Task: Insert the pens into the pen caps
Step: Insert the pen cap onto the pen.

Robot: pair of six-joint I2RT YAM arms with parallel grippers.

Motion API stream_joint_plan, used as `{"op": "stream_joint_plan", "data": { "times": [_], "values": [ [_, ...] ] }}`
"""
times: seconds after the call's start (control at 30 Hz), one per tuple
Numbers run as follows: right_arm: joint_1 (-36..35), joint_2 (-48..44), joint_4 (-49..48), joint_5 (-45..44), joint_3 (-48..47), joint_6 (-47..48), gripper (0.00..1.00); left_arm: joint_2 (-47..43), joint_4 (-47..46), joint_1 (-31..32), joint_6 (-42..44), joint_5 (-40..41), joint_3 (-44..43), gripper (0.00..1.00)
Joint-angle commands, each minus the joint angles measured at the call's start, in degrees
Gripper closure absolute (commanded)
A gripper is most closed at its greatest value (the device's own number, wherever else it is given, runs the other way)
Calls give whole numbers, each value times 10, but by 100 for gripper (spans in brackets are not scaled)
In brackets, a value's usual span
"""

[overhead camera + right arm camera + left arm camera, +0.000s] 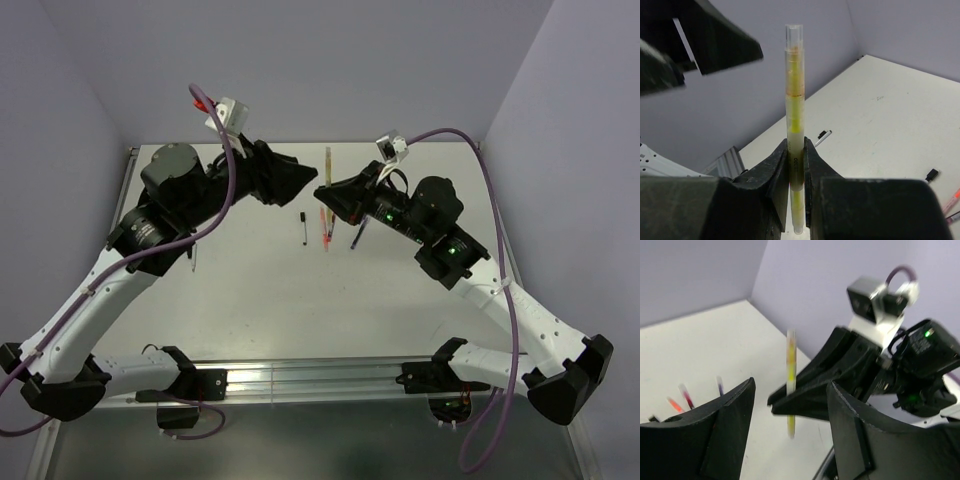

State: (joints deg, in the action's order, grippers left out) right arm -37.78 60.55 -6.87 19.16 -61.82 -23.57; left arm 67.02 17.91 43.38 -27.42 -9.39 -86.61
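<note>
My left gripper is to grab the yellow pen by its clear tube end, opposite the place where my right gripper holds it, to take over the already capped pen and lay it on the table.
My right gripper (796, 145) is shut on the yellow pen (794, 110) and holds it upright above the table, a clear tube end (794, 33) at its top. In the top view the pen (327, 163) sticks up from the right gripper (324, 192). My left gripper (298, 180) is open and empty, close to the pen's left. In the left wrist view the blurred pen (790, 365) stands beyond the open left gripper (791, 386). A white-black pen (303, 228), red and orange pens (325, 233) and a dark purple pen (357, 235) lie on the table.
A small black cap (932, 175) lies on the white table (260, 290) near an orange pen tip (951, 199). The white-black pen also shows in the right wrist view (822, 135). Purple walls stand close behind and at both sides.
</note>
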Motion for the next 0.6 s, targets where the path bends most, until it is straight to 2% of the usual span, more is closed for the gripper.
{"op": "stream_joint_plan", "data": {
  "times": [0.0,0.2,0.57],
  "values": [
    [-11,0,-27,6,-19,-3,100,16,-17,-8,22,21,-46,35],
    [-20,9,-26,11,-25,-5,100,64,-19,-22,21,-22,-82,34],
    [-30,16,-25,12,-29,-6,100,89,-31,-31,18,-63,-92,37]
  ]
}}
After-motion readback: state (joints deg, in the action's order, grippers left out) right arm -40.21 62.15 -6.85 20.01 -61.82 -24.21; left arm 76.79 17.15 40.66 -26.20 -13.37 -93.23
